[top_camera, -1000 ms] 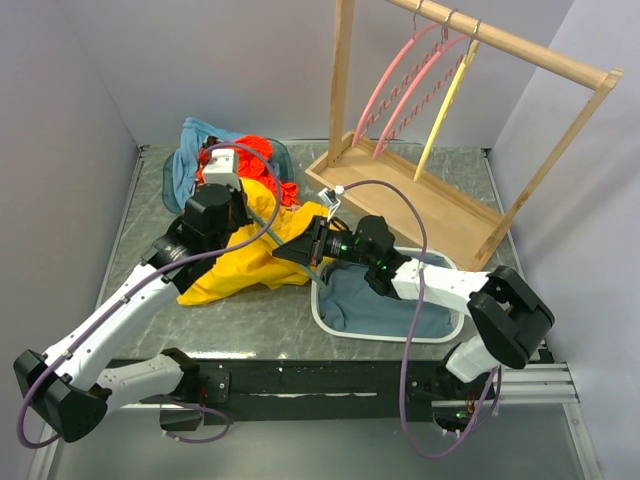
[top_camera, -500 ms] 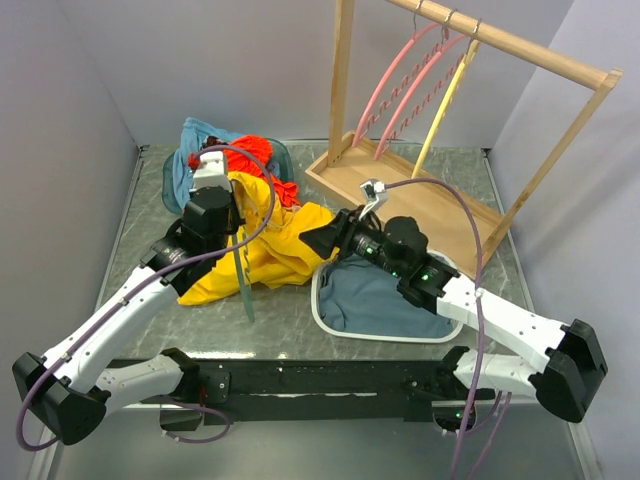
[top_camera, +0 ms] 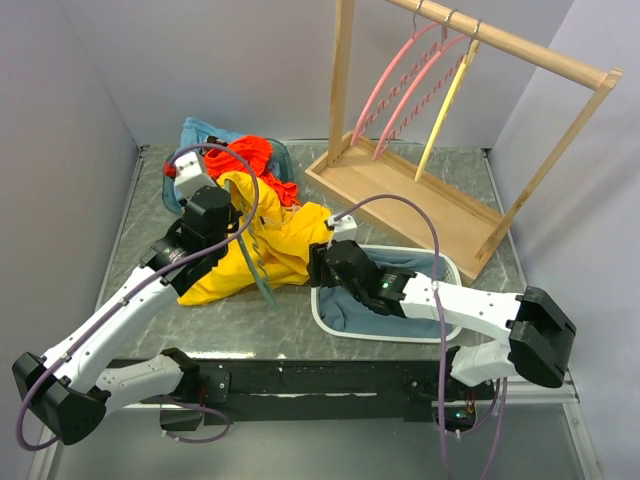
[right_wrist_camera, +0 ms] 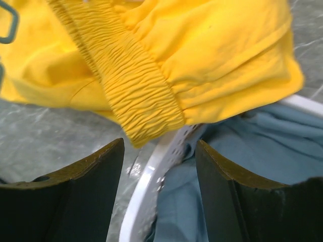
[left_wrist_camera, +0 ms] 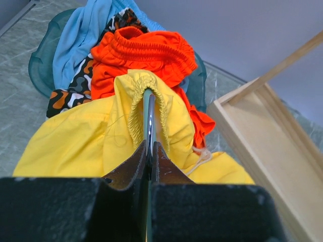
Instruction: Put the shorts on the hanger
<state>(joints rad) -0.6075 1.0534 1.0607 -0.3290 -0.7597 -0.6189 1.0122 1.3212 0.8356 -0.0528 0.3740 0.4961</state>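
I need my right gripper to grab the elastic waistband's near end on the yellow shorts (top_camera: 288, 245) next, so that it can pull the waistband over the hanger's free arm.
The yellow shorts (top_camera: 288, 245) lie crumpled on the table left of centre. My left gripper (top_camera: 232, 222) is shut on the thin teal hanger (top_camera: 258, 275), whose lower arm slants down over the shorts. In the left wrist view the hanger (left_wrist_camera: 149, 108) runs up from the closed gripper (left_wrist_camera: 149, 151) into the gathered waistband of the shorts (left_wrist_camera: 133, 116). My right gripper (right_wrist_camera: 159, 154) stands open just below the elastic waistband (right_wrist_camera: 136, 91), over the basket rim, holding nothing. From above, this gripper (top_camera: 316, 268) sits at the shorts' right edge.
A white basket (top_camera: 330, 325) with blue-grey cloth (top_camera: 390, 300) stands at front right. An orange-red garment (left_wrist_camera: 146, 50) and blue cloth (left_wrist_camera: 81, 35) are piled behind the shorts. The wooden rack (top_camera: 420, 200) at back right carries pink hangers (top_camera: 400, 90) and a yellow hanger (top_camera: 445, 110).
My right gripper has opened, let go and drawn back down to the basket's left rim. My left gripper has turned nearly in place, the hanger's lower end swinging to the left and then partway back to the right.
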